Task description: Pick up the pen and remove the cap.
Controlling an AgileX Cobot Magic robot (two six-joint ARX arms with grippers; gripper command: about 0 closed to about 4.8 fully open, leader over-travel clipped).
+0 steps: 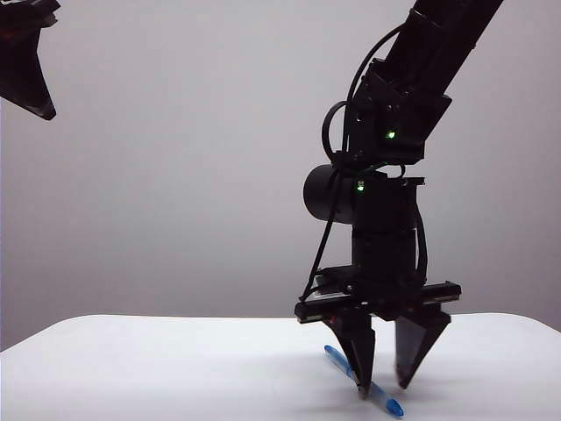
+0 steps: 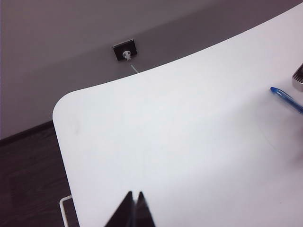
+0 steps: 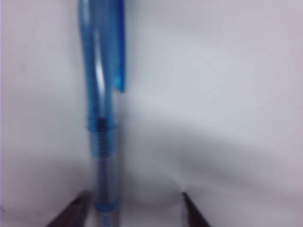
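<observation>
I will grab the pen by its clear lower body (image 1: 379,395) with my right gripper next, so the pen's blue cap (image 1: 339,360) stays free to be pulled off.
The pen (image 1: 388,405) lies flat on the white table (image 1: 175,368), and it also shows in the left wrist view as the pen (image 2: 286,99). In the right wrist view the pen's clear barrel (image 3: 102,161) carries the blue cap (image 3: 97,61) with its clip, still fitted. My right gripper (image 1: 384,388) points down with its tips at the table, astride the pen. Its jaws (image 3: 134,196) are apart; the barrel runs close beside one finger (image 3: 75,208), with a wide gap to the other. My left gripper (image 1: 39,105) hangs high at the far left, shut and empty (image 2: 134,195).
The table's rounded corner (image 2: 59,106) and left edge drop to a dark floor (image 2: 28,179). A wall socket (image 2: 125,49) sits on the grey wall behind. A thin white frame (image 2: 64,208) shows beside the table edge.
</observation>
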